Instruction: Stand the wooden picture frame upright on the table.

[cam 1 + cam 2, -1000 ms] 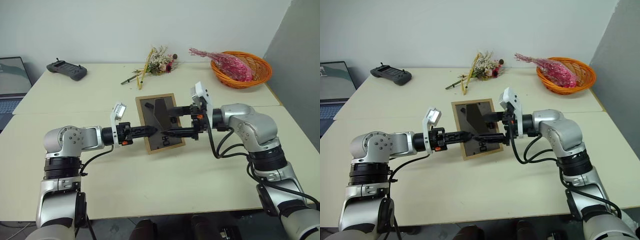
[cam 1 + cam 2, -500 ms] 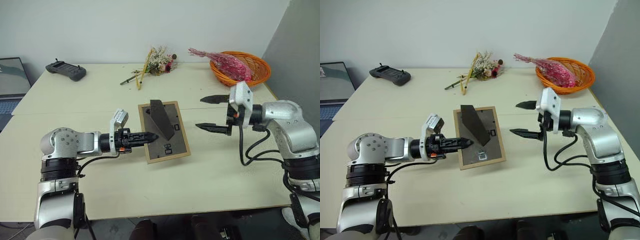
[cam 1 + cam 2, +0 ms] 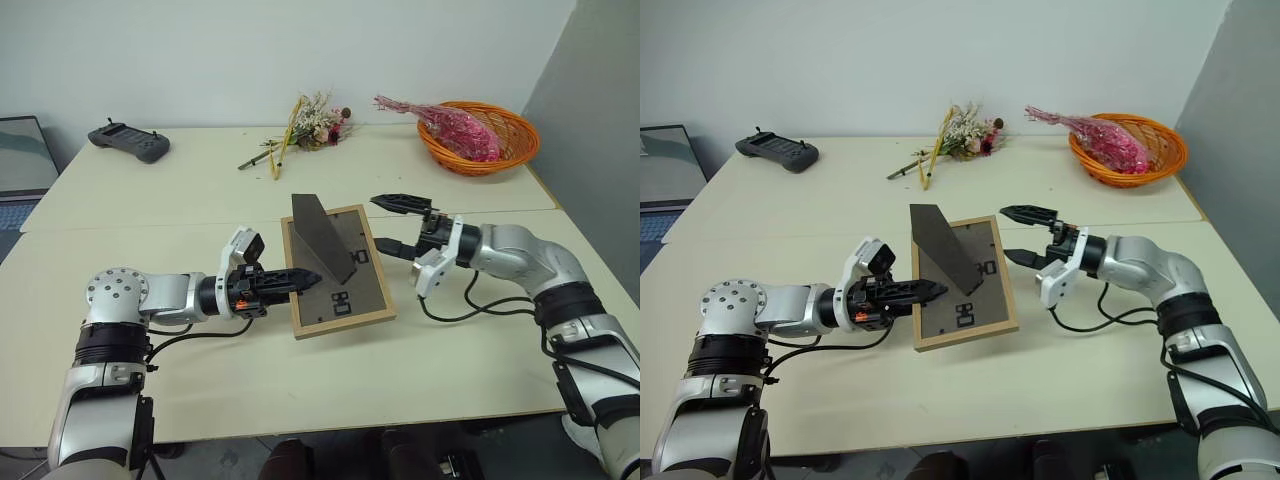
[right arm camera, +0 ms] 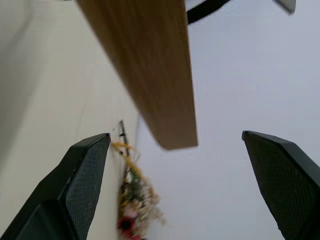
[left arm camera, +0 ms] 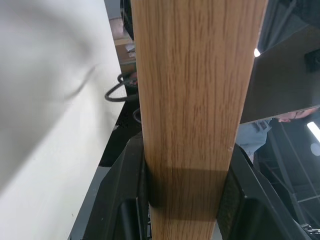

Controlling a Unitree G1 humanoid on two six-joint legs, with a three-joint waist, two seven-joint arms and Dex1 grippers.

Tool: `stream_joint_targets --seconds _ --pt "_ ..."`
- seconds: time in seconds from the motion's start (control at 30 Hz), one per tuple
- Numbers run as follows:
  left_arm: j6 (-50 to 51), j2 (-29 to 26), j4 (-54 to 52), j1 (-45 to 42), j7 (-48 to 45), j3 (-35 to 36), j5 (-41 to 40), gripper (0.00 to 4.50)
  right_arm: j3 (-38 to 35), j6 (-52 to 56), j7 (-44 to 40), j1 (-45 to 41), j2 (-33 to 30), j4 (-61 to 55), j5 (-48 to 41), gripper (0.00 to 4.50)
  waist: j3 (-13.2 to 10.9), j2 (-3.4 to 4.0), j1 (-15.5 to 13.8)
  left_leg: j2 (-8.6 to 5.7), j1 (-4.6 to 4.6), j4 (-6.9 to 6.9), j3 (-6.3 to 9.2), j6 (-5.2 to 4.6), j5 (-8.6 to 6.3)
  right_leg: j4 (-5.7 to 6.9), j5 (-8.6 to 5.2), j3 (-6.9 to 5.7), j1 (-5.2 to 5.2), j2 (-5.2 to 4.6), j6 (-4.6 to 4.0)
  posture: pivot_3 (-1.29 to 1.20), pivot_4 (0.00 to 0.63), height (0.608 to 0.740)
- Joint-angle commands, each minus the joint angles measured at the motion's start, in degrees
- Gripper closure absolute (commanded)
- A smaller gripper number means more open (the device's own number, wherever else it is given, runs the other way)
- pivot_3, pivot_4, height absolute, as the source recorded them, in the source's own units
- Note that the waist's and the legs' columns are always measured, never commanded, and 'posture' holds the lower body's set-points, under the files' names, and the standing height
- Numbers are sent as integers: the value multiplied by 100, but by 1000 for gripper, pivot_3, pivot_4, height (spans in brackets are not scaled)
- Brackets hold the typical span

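Note:
I will stand the picture frame upright with its fold-out stand free, so next I should grab it with my right gripper by its bare wooden side edge (image 3: 374, 250) (image 4: 155, 85).
The wooden picture frame (image 3: 340, 285) hangs tilted over the table (image 3: 200, 210), its dark back facing me and its fold-out stand (image 3: 322, 238) sticking up. My left gripper (image 3: 303, 279) is shut on the frame's left edge. In the left wrist view the light wood (image 5: 195, 100) is clamped between both fingers (image 5: 125, 205). My right gripper (image 3: 393, 222) stands open just beside the frame's far right corner, apart from it. The right wrist view has the frame's edge (image 4: 150, 65) ahead of the spread fingertips (image 4: 85, 170). I cannot tell whether the frame's lower edge touches the tabletop.
At the back right stands an orange basket (image 3: 500, 150) with pink dried flowers. A dried flower bunch (image 3: 310, 122) lies at the back middle, a black controller (image 3: 128, 141) at the back left, a laptop (image 3: 20, 160) at the left edge. A seam crosses the tabletop.
My right gripper moved away from the stand, swung out to the right, then came back open beside the frame's corner. The left gripper kept its hold, and the frame turned and drew slightly nearer.

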State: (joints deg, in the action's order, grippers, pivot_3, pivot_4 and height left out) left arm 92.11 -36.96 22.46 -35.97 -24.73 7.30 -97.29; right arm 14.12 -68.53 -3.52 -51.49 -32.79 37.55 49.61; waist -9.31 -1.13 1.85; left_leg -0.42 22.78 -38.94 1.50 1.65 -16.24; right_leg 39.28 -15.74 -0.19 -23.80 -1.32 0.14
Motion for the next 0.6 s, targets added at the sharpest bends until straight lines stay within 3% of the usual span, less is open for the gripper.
stream_joint_targets --seconds 0.03,0.13,0.2,0.5,0.57,0.6 --pt "-203 -164 -325 146 412 -93 -857 3209 202 -329 1119 -221 20 -127 560 10 0 0 -7 -1 0 0 0 0 0 -1 0 1 1 0 0 0 150 740" --pt "-471 -262 -491 307 717 -252 -1289 3209 512 -457 1513 -276 -21 -90 879 481 0 0 -6 -2 -1 0 -1 1 1 -2 0 5 0 0 0 0 150 740" --pt "-633 -314 -611 388 869 -375 -1515 3209 659 -453 1758 -331 -38 -37 1032 1069 0 0 -3 -2 -2 1 -2 1 1 1 0 6 1 0 0 0 150 740" --pt "-972 -365 -1066 539 899 -451 -1571 3209 958 -369 2290 -459 -61 48 1095 2982 0 0 1 -3 -7 1 -6 1 1 5 0 13 3 4 0 0 150 740" --pt "-1043 -384 -1137 564 927 -462 -1570 3209 987 -357 2347 -480 -92 35 1087 3089 0 0 1 -3 -8 1 -8 1 1 5 0 16 3 4 0 0 150 740" --pt "-1102 -375 -1223 588 922 -424 -1463 2862 996 -357 2354 -486 -108 34 1066 3090 0 0 0 -3 -8 1 -8 1 1 5 0 16 3 4 0 0 150 740"
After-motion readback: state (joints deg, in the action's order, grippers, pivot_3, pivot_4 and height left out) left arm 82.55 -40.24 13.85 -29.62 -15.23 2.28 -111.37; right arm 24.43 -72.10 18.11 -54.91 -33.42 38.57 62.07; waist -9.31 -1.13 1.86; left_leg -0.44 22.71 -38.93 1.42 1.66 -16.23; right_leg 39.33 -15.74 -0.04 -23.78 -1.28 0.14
